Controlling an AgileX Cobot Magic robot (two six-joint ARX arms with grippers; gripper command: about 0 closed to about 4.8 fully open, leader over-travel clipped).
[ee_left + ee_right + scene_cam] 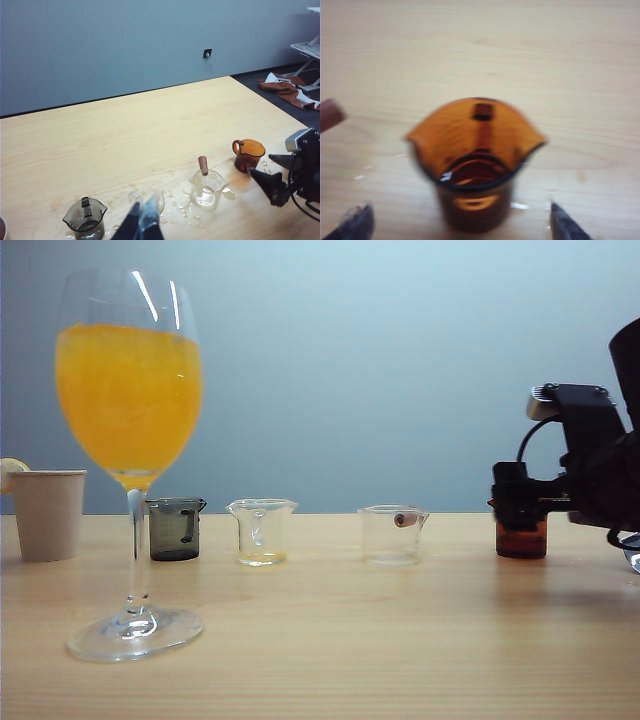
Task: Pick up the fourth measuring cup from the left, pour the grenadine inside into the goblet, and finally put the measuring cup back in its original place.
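Note:
My right gripper should next grab the fourth measuring cup (pixel 521 538) to pour, by its straight body below the cup's rim, which widens into pouring spouts.
The fourth measuring cup (pixel 521 538), amber-brown with a spout and side handle, stands on the table at the right end of the row. Dark red grenadine (pixel 475 172) lies in its bottom. My right gripper (pixel 461 226) is open, its two fingers spread wide to either side of the cup (pixel 475 165) without touching it. The tall goblet (pixel 130 390), filled with orange juice, stands at the front left. My left gripper (pixel 145 226) is held shut and empty out of the exterior view, well away from the cups (pixel 248 154).
A smoky grey cup (pixel 175 528), a clear cup (pixel 262 531) and a clear cup with a brown handle (pixel 392 534) stand in a row left of the amber one. A beige paper cup (pixel 48 512) stands far left. Spilled drops (pixel 175 205) wet the table.

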